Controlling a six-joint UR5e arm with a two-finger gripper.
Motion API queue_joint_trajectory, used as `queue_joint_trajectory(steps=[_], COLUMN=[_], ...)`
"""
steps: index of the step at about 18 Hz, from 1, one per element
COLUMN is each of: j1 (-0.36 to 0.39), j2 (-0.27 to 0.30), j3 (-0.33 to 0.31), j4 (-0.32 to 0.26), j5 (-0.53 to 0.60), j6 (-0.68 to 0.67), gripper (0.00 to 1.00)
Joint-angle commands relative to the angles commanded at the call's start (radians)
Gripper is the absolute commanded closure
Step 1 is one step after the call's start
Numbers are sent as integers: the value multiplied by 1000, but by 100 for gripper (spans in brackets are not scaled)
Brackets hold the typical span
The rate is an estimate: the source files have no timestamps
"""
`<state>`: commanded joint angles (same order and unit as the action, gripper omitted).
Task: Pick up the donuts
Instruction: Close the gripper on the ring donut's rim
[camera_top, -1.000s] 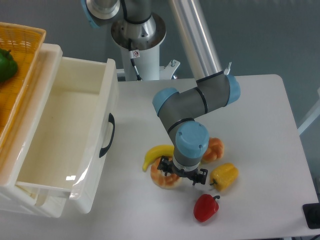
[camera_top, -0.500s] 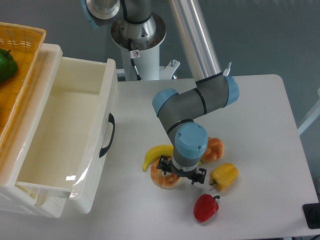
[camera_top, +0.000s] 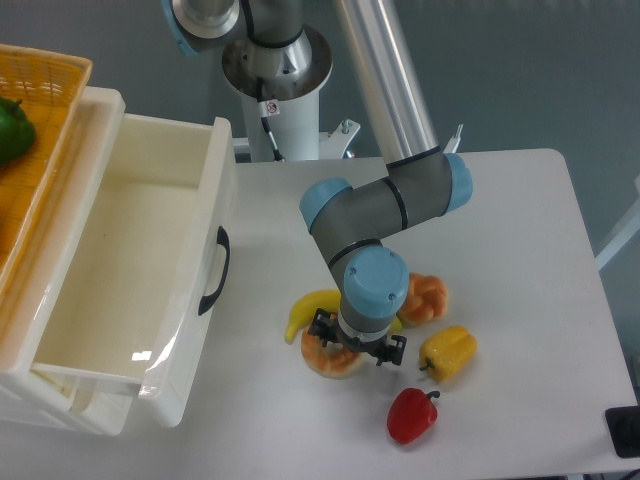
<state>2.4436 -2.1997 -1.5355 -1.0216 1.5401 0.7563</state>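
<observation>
I should next grab one side of its ring (camera_top: 350, 370) with my gripper, and that will let me pick up the tan-orange donut (camera_top: 322, 358).
The donut (camera_top: 325, 360) lies on the white table (camera_top: 520, 260), a tan-orange ring with cream patches, partly covered by my wrist. My gripper (camera_top: 352, 349) points straight down over its right half, the black fingers spread apart on either side of the ring. The grey wrist leaves the fingertips in view, but contact with the donut cannot be judged. Nothing is lifted off the table.
A yellow banana (camera_top: 308, 308) lies just behind the donut. A croissant-like orange pastry (camera_top: 426, 297), a yellow pepper (camera_top: 449, 352) and a red pepper (camera_top: 412, 414) sit to the right. An open white drawer (camera_top: 130, 270) and a wicker basket (camera_top: 30, 130) stand at left.
The arm has shifted slightly to the left and the gripper now sits more squarely over the donut. The donut and other food have not moved.
</observation>
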Motion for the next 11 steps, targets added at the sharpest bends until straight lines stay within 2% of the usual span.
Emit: queue_joint_trajectory(steps=[6, 10, 11], j1=[0, 0, 0], j2=[0, 2, 0], j3=[3, 3, 3], j4=[0, 0, -2], j5=[2, 2, 2], j6=[0, -3, -6], gripper=[2, 19, 28])
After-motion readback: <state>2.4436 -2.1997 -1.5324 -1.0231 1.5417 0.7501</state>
